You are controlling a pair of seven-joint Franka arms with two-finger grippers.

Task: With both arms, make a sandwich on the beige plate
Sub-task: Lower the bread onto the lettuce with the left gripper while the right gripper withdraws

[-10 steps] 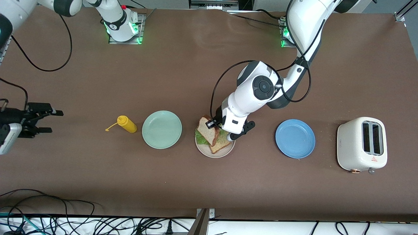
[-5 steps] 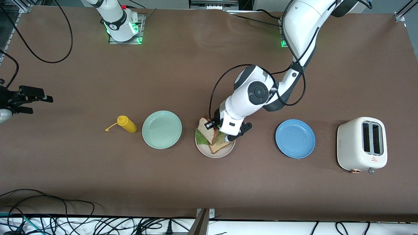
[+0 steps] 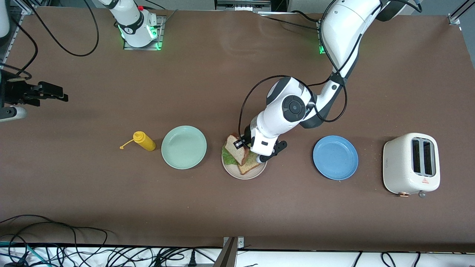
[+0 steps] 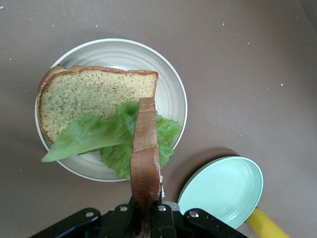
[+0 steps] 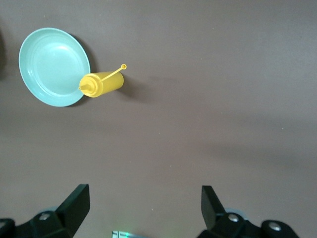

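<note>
My left gripper opens now, since the held bread slice's lower edge (image 4: 146, 106) hangs over the lettuce inside the plate's rim (image 4: 119, 158). The slice would lie there.
The beige plate (image 3: 243, 175) lies between a mint plate and a blue plate. On it rests one brown bread slice (image 3: 251, 163) with a green lettuce leaf (image 3: 229, 158) over it. My left gripper (image 3: 242, 142) is shut on a second bread slice (image 3: 236, 148) and holds it tilted on edge over the lettuce. The left wrist view shows that slice (image 4: 146, 148) edge-on in the gripper (image 4: 147, 213), above the lettuce (image 4: 99, 134), the lower slice (image 4: 94, 96) and the plate (image 4: 174, 84). My right gripper (image 3: 55, 93) hangs open and empty over the table's edge at the right arm's end (image 5: 143, 203).
A mint green plate (image 3: 183, 147) and a yellow squeeze bottle (image 3: 144, 141) lie toward the right arm's end. A blue plate (image 3: 335, 157) and a white toaster (image 3: 412, 164) stand toward the left arm's end. Cables trail along the table's near edge.
My right gripper has drawn back along the table's end toward the robots' bases. My left gripper has shifted slightly with the slice, still over the plate.
</note>
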